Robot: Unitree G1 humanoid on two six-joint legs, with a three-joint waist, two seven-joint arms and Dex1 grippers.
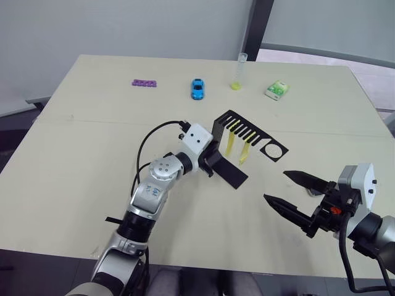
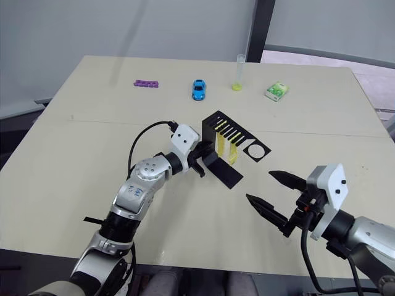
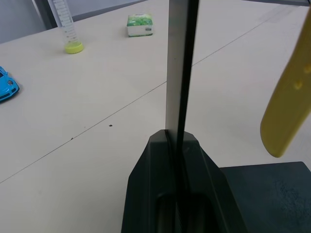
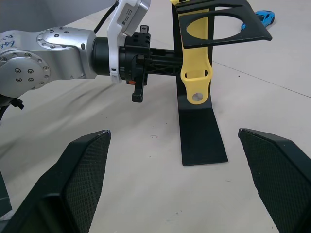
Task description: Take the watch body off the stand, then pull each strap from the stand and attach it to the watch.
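Observation:
My right gripper is about to grab the yellow strap by its lower end with the hole (image 1: pixel 242 161). Then it can pull the strap from the stand's slotted arm (image 1: pixel 247 130).
The black stand (image 1: pixel 220 131) rests mid-table, its foot (image 1: pixel 232 173) flat on the surface and its slotted top arm ending in an empty ring (image 1: pixel 273 150). Two yellow straps (image 1: pixel 230 143) (image 1: pixel 245 153) hang from the slots. My left gripper (image 1: pixel 213 158) is shut on the stand's upright; in the left wrist view its fingers (image 3: pixel 160 160) pinch the plate's thin edge (image 3: pixel 181 63). To the right of the stand and nearer me, my right gripper (image 1: pixel 275 185) is open with nothing in it and points at the stand. The nearer strap (image 4: pixel 197 73) hangs in front of it. The watch body is out of view.
Along the far side of the table lie a purple block strip (image 1: pixel 146 82), a blue toy car (image 1: pixel 197 89), a clear tube with a yellow bottom (image 1: pixel 239 71) and a green-white box (image 1: pixel 277 90). The table's front edge runs well nearer me than my right gripper.

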